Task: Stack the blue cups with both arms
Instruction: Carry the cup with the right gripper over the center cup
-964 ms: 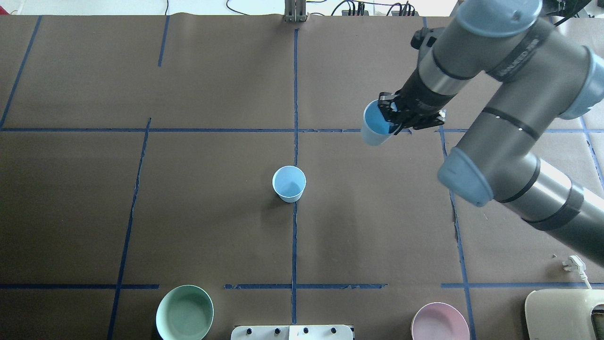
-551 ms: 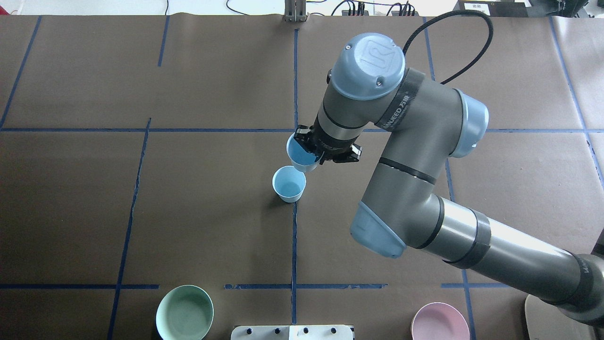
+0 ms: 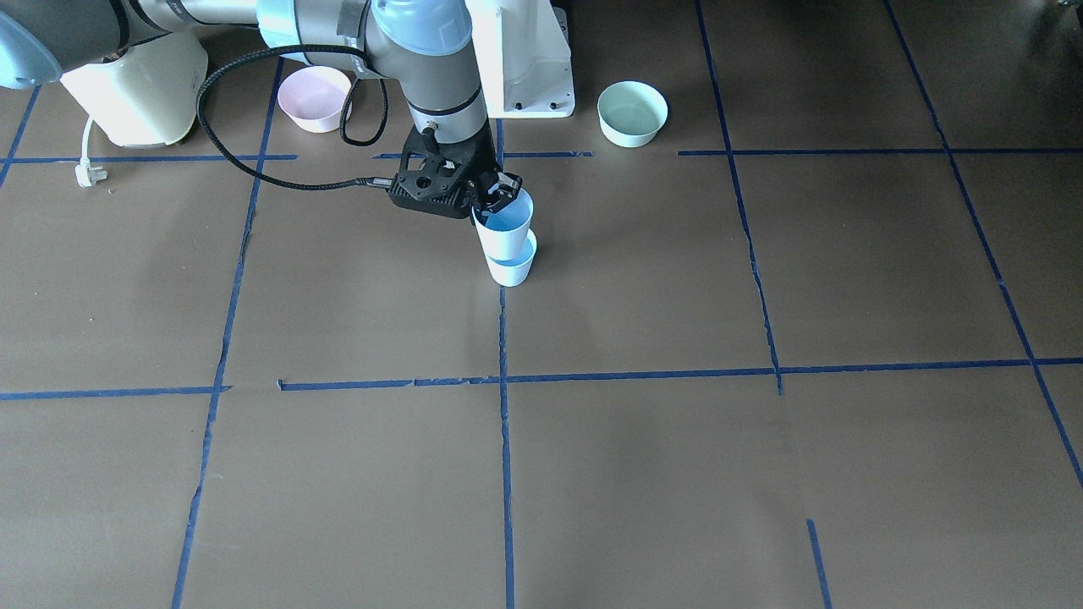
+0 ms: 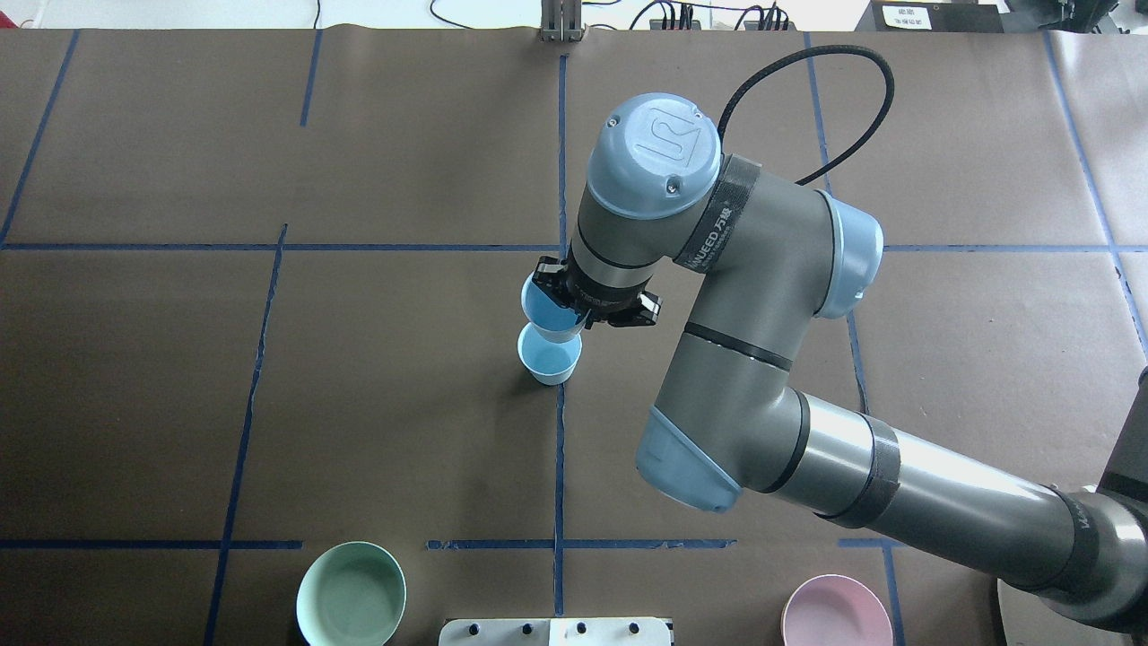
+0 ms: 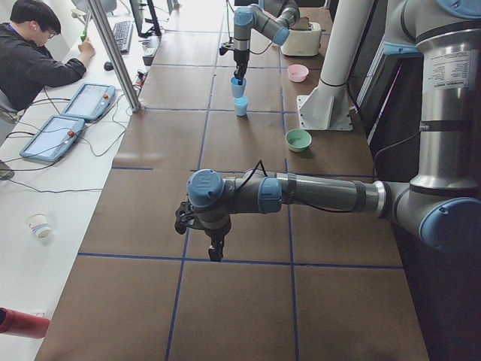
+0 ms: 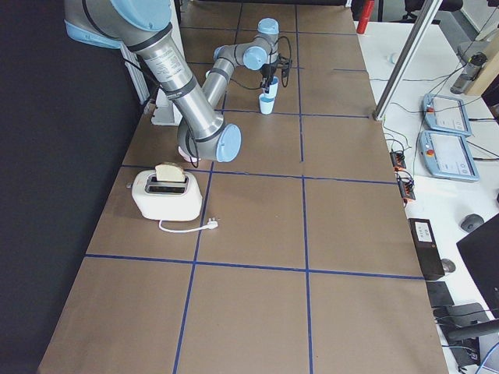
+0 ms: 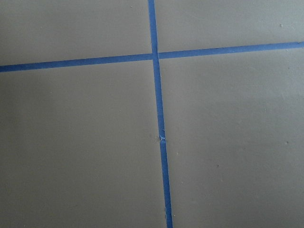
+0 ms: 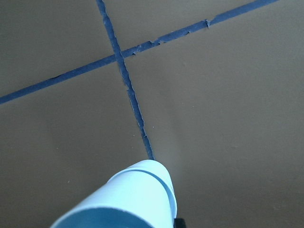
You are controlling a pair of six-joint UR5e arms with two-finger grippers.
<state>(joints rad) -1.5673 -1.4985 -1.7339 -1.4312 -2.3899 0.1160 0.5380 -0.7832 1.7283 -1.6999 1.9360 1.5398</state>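
Observation:
My right gripper holds the blue cup so that the held blue cup's lower side [image 3: 507,249] sits inside the standing blue cup's rim [image 3: 533,247], so it should open now.
One blue cup [image 4: 550,362] stands upright at the table's middle, on a blue tape line. My right gripper [image 4: 563,301] is shut on the rim of the second blue cup [image 4: 547,316] and holds it upright directly over the standing one. In the front-facing view the held cup [image 3: 504,230] has its base at or just inside the rim of the lower cup [image 3: 513,269]. The right wrist view shows the held cup [image 8: 128,199] from above. My left gripper [image 5: 216,254] hangs over bare table far from the cups. It shows only in the left side view, so I cannot tell its state.
A mint-green bowl [image 4: 351,594] and a pink bowl [image 4: 836,615] sit at the near edge beside the white pedestal [image 3: 520,59]. A toaster [image 6: 165,193] with its plug [image 3: 85,173] stands on the right side. An operator [image 5: 30,53] sits at a side desk.
My right arm has swung left with the blue cup, from the back right to over the standing cup, and has brought it down onto that cup's rim.

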